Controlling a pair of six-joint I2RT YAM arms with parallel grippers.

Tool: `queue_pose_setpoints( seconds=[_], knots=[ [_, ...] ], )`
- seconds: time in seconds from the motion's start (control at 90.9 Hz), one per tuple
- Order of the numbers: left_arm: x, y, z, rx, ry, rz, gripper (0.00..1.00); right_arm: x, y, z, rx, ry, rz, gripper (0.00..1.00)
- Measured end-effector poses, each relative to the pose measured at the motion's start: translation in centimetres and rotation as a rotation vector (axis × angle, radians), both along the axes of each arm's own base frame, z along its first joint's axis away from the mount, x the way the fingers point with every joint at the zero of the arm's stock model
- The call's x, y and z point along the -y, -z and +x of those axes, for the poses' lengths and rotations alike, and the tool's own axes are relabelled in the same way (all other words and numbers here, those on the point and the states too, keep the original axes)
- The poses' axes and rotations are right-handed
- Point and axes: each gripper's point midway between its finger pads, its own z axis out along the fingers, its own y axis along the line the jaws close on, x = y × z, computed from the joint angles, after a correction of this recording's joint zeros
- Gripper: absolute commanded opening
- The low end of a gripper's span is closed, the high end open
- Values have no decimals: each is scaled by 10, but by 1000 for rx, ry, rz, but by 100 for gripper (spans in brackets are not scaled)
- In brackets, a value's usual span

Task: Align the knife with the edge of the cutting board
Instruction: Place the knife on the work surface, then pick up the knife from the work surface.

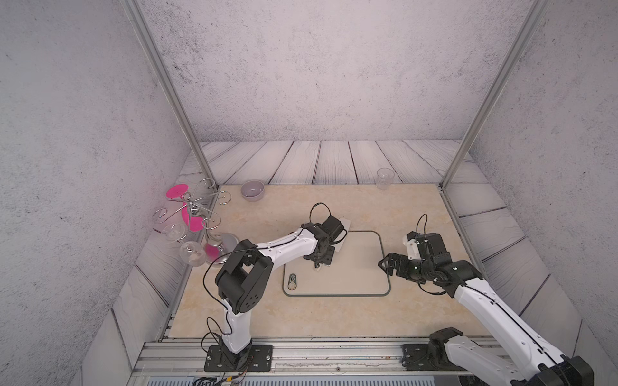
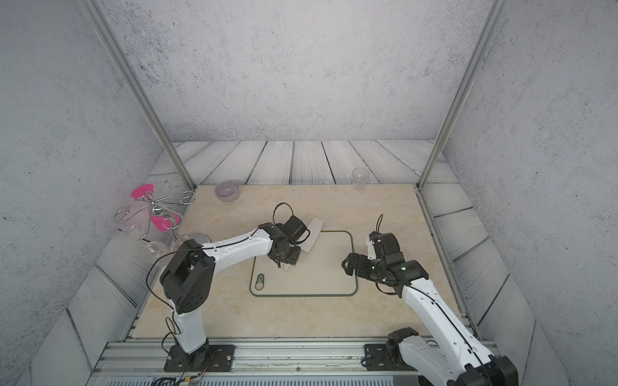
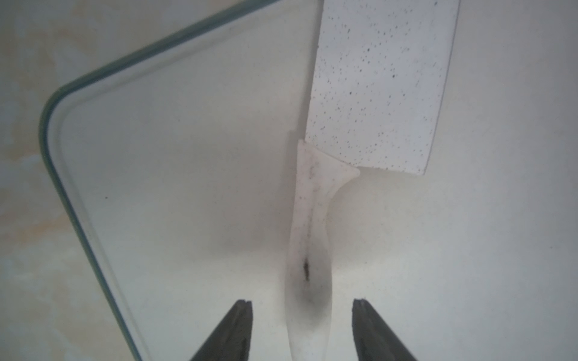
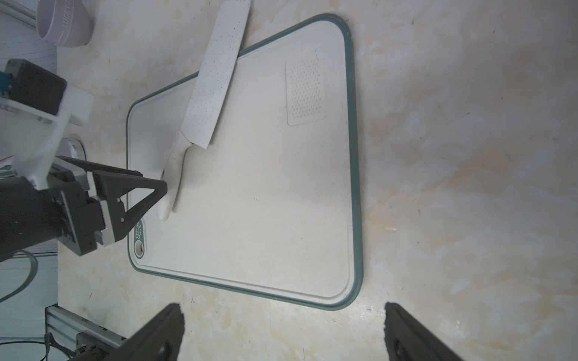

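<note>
My left gripper should next grab the knife's handle across its sides, near the blade, leaving the blade free to align with the cutting board's edge.
The cream knife (image 4: 212, 84) lies slantwise on the beige cutting board (image 4: 266, 187). Its handle (image 3: 309, 250) rests near the board's left edge, and its speckled blade (image 2: 314, 234) reaches past the far rim onto the table. My left gripper (image 3: 301, 304) hangs low over the handle's end, open, with a clear gap between each fingertip and the handle. In both top views the left arm hides most of the knife's handle. My right gripper (image 4: 283, 308) is open and empty, just off the right rim of the cutting board (image 1: 351, 270).
A lilac bowl (image 1: 252, 189) sits at the back left and a clear cup (image 1: 384, 178) at the back right. A wire rack with hanging glasses (image 1: 194, 220) stands at the left edge. Metal frame posts rise at both back corners.
</note>
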Motion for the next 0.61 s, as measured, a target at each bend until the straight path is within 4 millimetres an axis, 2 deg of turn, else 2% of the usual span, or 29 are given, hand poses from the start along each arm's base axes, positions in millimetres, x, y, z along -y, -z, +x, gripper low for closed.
queue_pose_setpoints(
  seconds=[0.132,0.253,0.418,0.605],
  knots=[
    [12,-5,13,13,7,-9,56,-3,1,-1,9,-18,11,99],
    [18,4,22,-2,19,15,54,-4,2,-4,17,-27,23,99],
    [11,24,26,-44,23,66,51,-6,-1,-5,35,-34,33,99],
    [3,26,35,-54,17,75,49,-5,-2,-7,43,-34,36,99]
  ],
)
